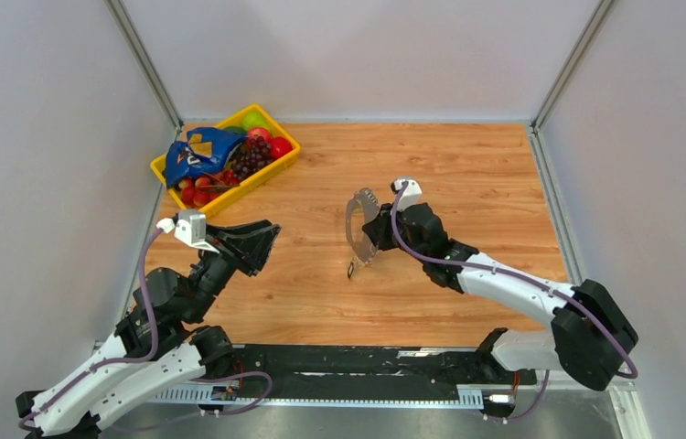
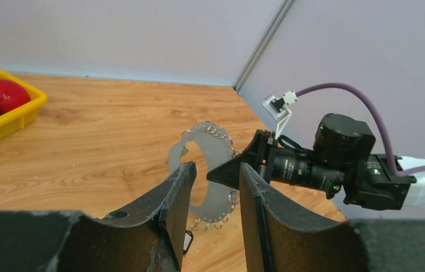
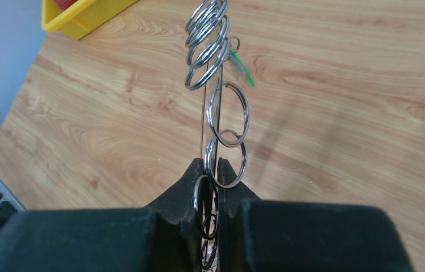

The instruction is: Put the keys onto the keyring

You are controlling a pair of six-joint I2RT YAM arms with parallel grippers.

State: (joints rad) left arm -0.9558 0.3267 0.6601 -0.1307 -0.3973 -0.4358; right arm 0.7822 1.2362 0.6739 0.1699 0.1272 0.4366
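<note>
The keyring (image 1: 358, 224) stands upright on edge above the wood table and would fall if my right gripper opened now, so it is too early to let go. I should lower my right gripper about 8 cm and move it about 3 cm outward first, then release the keyring.
The keyring (image 1: 358, 224) is a flat grey band loop edged with several silvery split rings. It stands upright on edge above the wood table, held by my right gripper (image 1: 373, 234), which is shut on its right side. The right wrist view shows it edge-on (image 3: 205, 48), with the gripper (image 3: 210, 170) pinching band and rings. A tiny green tag (image 3: 243, 71) hangs near its far end and also shows in the left wrist view (image 2: 184, 151). My left gripper (image 1: 268, 247) is open and empty, left of the keyring (image 2: 204, 140) and pointing at it.
A small black-framed tag (image 1: 350, 270) sits just under the ring's lower edge; I cannot tell whether it hangs or lies on the table. A yellow basket (image 1: 170, 174) of fruit with a blue bag (image 1: 195, 151) stands at the back left. Grey walls enclose the table.
</note>
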